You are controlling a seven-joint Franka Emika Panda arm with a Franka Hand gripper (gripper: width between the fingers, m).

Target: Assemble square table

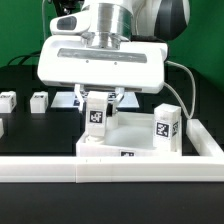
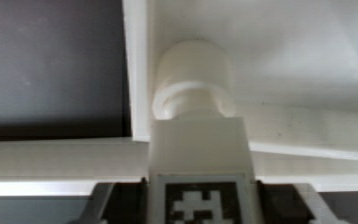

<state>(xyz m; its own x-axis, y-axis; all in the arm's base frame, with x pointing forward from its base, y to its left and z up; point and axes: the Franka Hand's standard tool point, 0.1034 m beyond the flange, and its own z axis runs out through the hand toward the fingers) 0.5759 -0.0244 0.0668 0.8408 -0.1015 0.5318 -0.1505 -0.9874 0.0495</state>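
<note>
The tagged leg's lower end is at the square table top's near corner (image 1: 86, 143) in the exterior view, so my gripper should open its fingers.
In the exterior view my gripper (image 1: 97, 108) is shut on a short white tagged leg (image 1: 95, 114), held upright over the square table top's (image 1: 103, 150) near corner on the exterior view's left. In the wrist view the leg (image 2: 201, 140) runs out from between the dark fingers (image 2: 123, 203). Its tag faces the camera and its rounded end points into the top's (image 2: 265, 50) corner; whether it touches there I cannot tell. A second tagged leg (image 1: 165, 124) stands upright on the top's corner at the exterior view's right.
Two loose white legs (image 1: 8, 100) (image 1: 39, 100) lie on the black table (image 1: 25, 125) at the exterior view's left. A long white border rail (image 1: 110, 172) runs across the front. The arm's wide white body (image 1: 100, 60) hangs over the middle.
</note>
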